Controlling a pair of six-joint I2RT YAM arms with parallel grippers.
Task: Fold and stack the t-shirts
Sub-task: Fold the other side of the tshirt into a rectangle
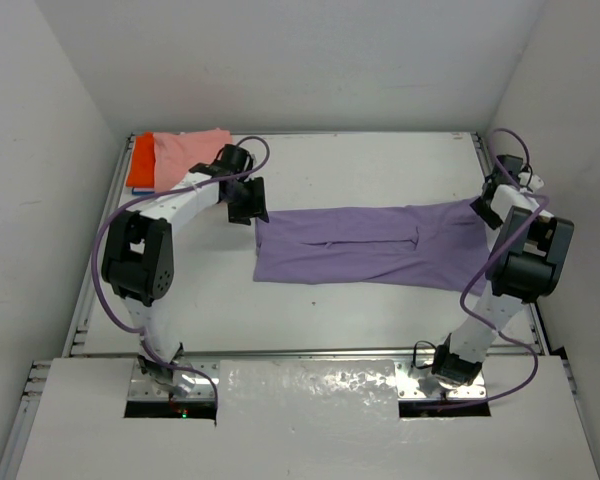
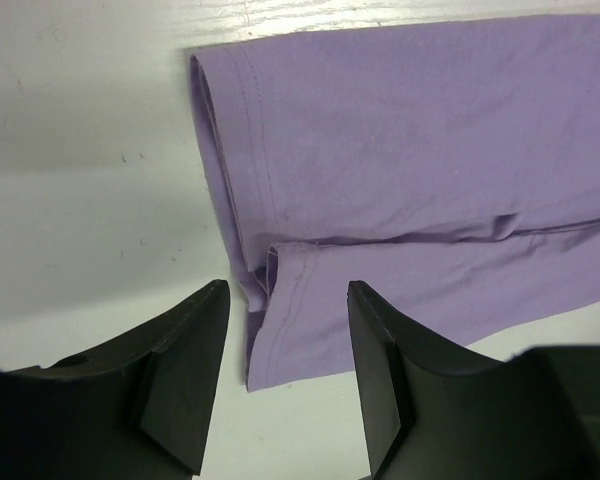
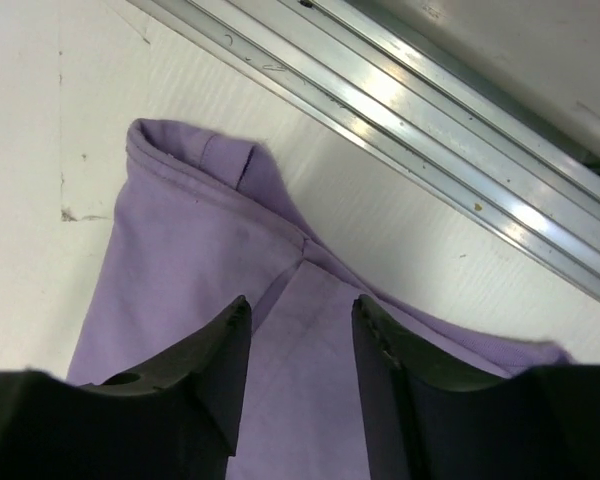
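The left gripper will next grab the lavender-purple t-shirt (image 1: 365, 245) by the t-shirt's hemmed end (image 1: 260, 245), so that the whole t-shirt can be turned for folding.
The lavender-purple t-shirt (image 1: 365, 245) lies folded into a long band across the middle of the table. My left gripper (image 1: 248, 203) hovers open just off the band's left end, whose hemmed edge (image 2: 280, 300) shows between and beyond its fingers. My right gripper (image 1: 492, 205) stands open over the band's right end (image 3: 220, 240), nothing clamped between its fingers. The salmon-pink t-shirt (image 1: 188, 152) lies folded at the back left corner on top of the orange-red t-shirt (image 1: 140, 162).
A metal rail (image 3: 410, 120) runs along the table's right edge, close to the right gripper. White walls close in the table at the back and both sides. Both arm bases sit at the near edge (image 1: 170, 375).
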